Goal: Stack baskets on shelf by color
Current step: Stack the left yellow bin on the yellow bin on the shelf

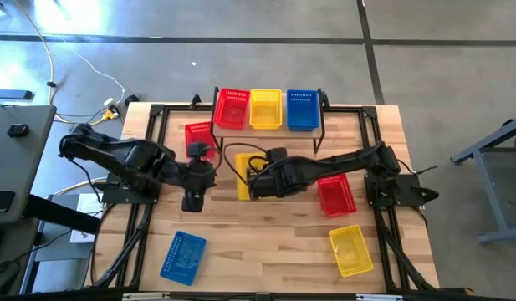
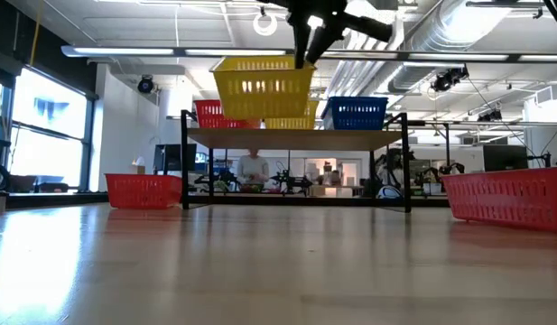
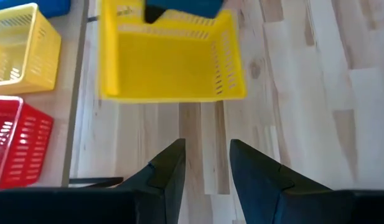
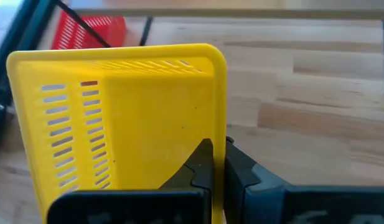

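The lifted yellow basket should next be grabbed by its free short rim [image 1: 239,176] [image 3: 170,98] with my left gripper. Then it can be stacked on the yellow basket on the shelf.
A yellow basket [image 1: 243,177] hangs in the air in front of the shelf [image 2: 296,138], in my right gripper [image 4: 218,169], which is shut on it. The shelf board carries a red basket [image 1: 232,109], a yellow basket [image 1: 267,109] and a blue basket [image 1: 302,109] side by side. My left gripper [image 1: 193,201] hovers open and empty over the table, just left of the lifted basket [image 3: 170,59]. Loose on the tabletop are two red baskets [image 1: 199,134] [image 1: 335,194], one yellow basket [image 1: 351,249] and one blue basket [image 1: 183,256]. My right gripper pinches the rim of the lifted basket's right-hand wall [image 4: 218,121], one finger [image 4: 201,165] inside the basket and one finger [image 4: 241,171] outside. The fingers come from above, pointing down. The basket [image 2: 264,86] hangs clear of the table, roughly level, about as high as the shelf top.
Black frame rails [image 1: 149,150] run along the tabletop's left and right sides. The red basket [image 2: 144,190] beside the shelf's left leg and the red basket [image 2: 508,197] on the right flank the middle of the table. Cables lie on the floor beyond the far-left corner.
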`<move>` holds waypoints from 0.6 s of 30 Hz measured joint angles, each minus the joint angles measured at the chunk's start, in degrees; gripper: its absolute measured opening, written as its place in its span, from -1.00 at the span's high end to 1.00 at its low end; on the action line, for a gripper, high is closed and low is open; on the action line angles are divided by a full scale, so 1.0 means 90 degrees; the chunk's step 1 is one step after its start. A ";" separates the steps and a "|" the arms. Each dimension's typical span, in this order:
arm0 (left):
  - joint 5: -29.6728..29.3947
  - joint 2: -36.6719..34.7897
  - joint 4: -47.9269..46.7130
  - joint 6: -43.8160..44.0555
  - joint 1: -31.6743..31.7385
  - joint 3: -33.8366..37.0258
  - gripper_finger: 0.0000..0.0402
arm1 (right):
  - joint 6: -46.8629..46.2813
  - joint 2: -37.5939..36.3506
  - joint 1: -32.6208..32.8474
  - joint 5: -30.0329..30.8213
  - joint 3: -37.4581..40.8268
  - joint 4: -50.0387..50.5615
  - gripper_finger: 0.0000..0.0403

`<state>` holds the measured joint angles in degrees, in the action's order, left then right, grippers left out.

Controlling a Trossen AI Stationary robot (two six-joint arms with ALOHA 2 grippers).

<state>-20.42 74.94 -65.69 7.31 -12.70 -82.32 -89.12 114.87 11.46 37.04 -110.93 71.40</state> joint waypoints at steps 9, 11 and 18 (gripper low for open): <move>-0.0585 0.0608 -0.0002 -0.0003 -0.0361 0.0000 0.42 | 0.0751 0.0000 -0.0238 0.0008 0.0000 -0.1148 1.00; -0.0637 0.0695 0.0000 -0.0003 -0.0417 0.0000 0.42 | 0.0789 0.0000 -0.0275 0.0011 0.0000 -0.1179 1.00; -0.0651 0.0890 0.0121 0.0000 -0.0567 0.0000 0.42 | 0.0908 0.0000 -0.0289 0.0226 0.0000 -0.1505 1.00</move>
<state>-26.27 82.95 -64.60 7.31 -17.81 -82.32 -80.95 114.87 8.86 39.07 -110.93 57.85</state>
